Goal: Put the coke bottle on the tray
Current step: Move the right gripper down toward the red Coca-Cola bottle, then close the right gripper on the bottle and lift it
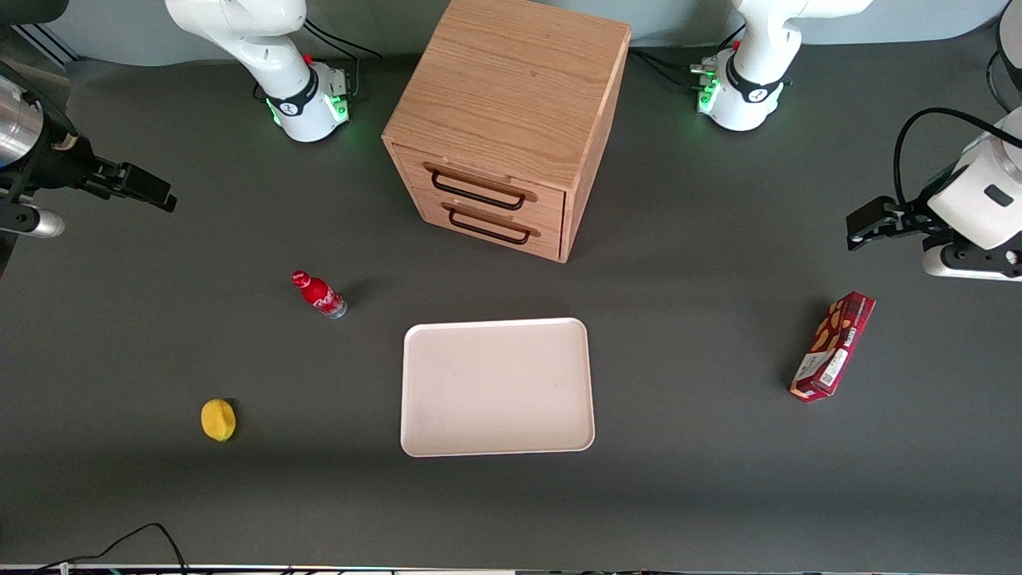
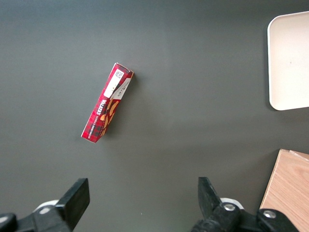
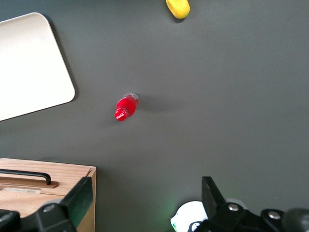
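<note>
My right gripper should next grab the bottle by its red cap (image 1: 301, 279), so that it can set the coke bottle on the tray (image 1: 497, 387).
The coke bottle (image 1: 319, 295), small and red with a red cap, stands on the dark table beside the tray, toward the working arm's end. In the right wrist view I see the bottle (image 3: 126, 107) from above, well away from my fingers. The pale cream-pink tray (image 1: 497, 387) lies flat and bare in the middle of the table, nearer the front camera than the cabinet; its corner also shows in the right wrist view (image 3: 29, 63). My right gripper (image 1: 148, 188) hangs above the table at the working arm's end, open and empty (image 3: 145, 198).
A wooden drawer cabinet (image 1: 503, 120) with both drawers shut stands farther from the front camera than the tray. A yellow lemon (image 1: 218, 419) lies nearer the camera than the bottle. A dark red snack box (image 1: 833, 345) lies toward the parked arm's end.
</note>
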Controlling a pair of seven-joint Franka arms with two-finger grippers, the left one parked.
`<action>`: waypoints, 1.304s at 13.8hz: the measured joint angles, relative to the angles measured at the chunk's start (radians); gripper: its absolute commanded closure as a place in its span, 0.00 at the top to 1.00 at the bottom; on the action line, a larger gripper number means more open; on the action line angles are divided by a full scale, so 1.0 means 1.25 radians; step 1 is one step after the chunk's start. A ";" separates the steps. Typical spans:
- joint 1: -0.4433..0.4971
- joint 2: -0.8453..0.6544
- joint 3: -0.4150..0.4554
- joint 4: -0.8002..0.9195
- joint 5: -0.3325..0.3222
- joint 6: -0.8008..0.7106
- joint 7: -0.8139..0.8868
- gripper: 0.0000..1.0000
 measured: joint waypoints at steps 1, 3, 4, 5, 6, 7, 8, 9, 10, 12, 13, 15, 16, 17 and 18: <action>0.000 0.010 0.000 0.007 -0.001 -0.004 0.000 1.00; 0.000 0.017 0.000 0.014 -0.001 -0.020 0.000 1.00; 0.001 0.018 0.000 0.014 -0.001 -0.029 0.000 1.00; 0.001 0.021 0.003 0.011 0.000 -0.031 0.000 1.00; 0.003 0.025 0.007 -0.001 0.007 -0.026 0.000 1.00; 0.006 0.029 0.011 -0.025 0.022 -0.005 0.001 1.00; 0.010 0.032 0.016 -0.064 0.038 0.039 0.007 1.00; 0.013 0.035 0.023 -0.116 0.045 0.103 0.019 1.00; 0.015 0.039 0.038 -0.177 0.047 0.176 0.032 1.00; 0.021 0.048 0.074 -0.307 0.047 0.341 0.067 1.00; 0.025 0.053 0.081 -0.367 0.047 0.422 0.076 1.00; 0.028 0.063 0.082 -0.458 0.041 0.545 0.079 1.00; 0.027 0.070 0.081 -0.490 0.034 0.590 0.079 1.00; 0.027 0.075 0.080 -0.517 0.027 0.631 0.079 1.00; 0.026 0.078 0.080 -0.537 0.024 0.659 0.079 0.89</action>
